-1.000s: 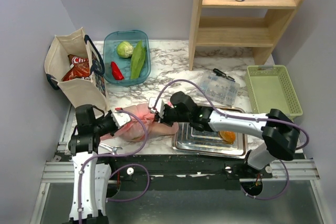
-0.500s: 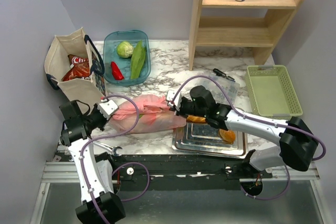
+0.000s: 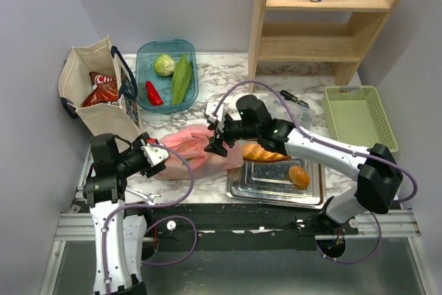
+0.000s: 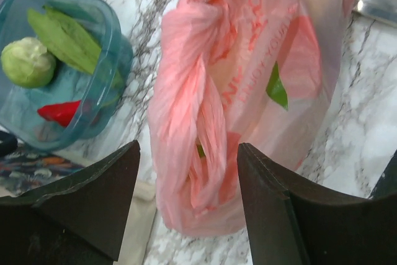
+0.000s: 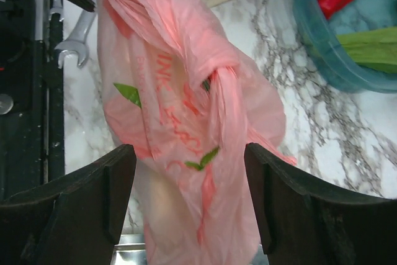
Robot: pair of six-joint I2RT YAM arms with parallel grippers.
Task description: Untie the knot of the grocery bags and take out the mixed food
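Note:
The left gripper's fingers are still above the bunched strip in the left wrist view, short of the knot, so the left gripper needs to go about 6 cm to the right and about 4 cm lower before it closes on the strip beside the knot.
The pink plastic bag lies crumpled on the marble table, between the two arms. Its twisted knot shows in the right wrist view, and in the left wrist view the handles run as a bunched strip. My left gripper is open above the bag's left end, with the plastic lying loose below its fingers. My right gripper is open over the bag's right end, holding nothing. The beige canvas tote stands at the far left with red chip bags inside.
A blue tub behind the bag holds a cabbage, a green vegetable and a red pepper. A metal tray to the right carries a baguette and a bun. A wrench, clear box, green basket and wooden shelf stand around.
Both grippers were shut on the pink bag and pulled it apart sideways. Now both are open and have let go, and the bag has slumped back into a bunch.

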